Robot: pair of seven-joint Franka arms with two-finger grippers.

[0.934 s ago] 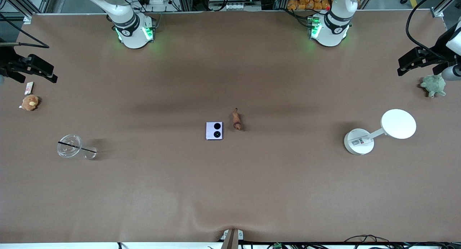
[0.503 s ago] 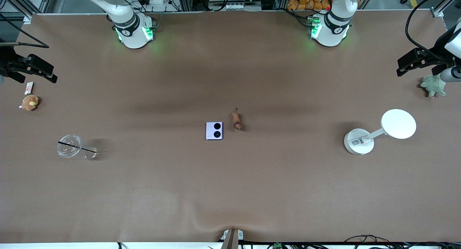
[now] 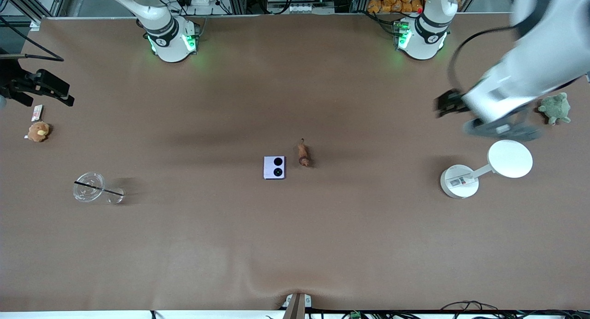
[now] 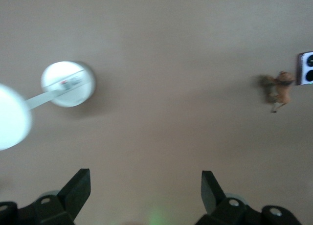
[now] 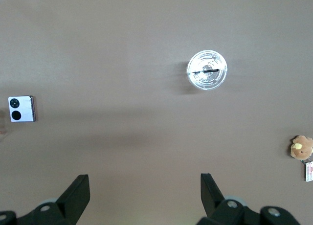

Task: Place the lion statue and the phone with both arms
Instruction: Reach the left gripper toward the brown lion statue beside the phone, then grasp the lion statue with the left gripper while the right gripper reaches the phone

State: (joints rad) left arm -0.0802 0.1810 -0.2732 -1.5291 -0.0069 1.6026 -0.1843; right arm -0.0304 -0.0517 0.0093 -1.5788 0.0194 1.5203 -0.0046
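Note:
My left gripper grabs the lion statue by its maned upper body (image 3: 303, 156) (image 4: 283, 82) next, to put the statue in place.
The lion statue (image 3: 303, 155), tiny and orange-brown, lies on the brown table near the middle. The pale lilac phone (image 3: 274, 167) lies flat beside it, toward the right arm's end, camera circles up. My left gripper (image 3: 448, 105) is open and empty, blurred, in the air above the table near the white stand. Its wrist view shows open fingers (image 4: 145, 186), the lion (image 4: 282, 86) and the phone's edge (image 4: 307, 68). My right gripper (image 3: 60, 92) is open and empty at the right arm's end of the table. Its wrist view (image 5: 145, 188) shows the phone (image 5: 22, 109).
A white round-based stand with a disc (image 3: 461, 181) and a green plush turtle (image 3: 555, 108) are at the left arm's end. A clear cup with a black straw (image 3: 90, 186), a brown plush (image 3: 38, 131) and a small card (image 3: 37, 111) are at the right arm's end.
My left arm has swung in from the table's end, past the turtle, toward the middle. The right arm, the lion and the phone have not moved.

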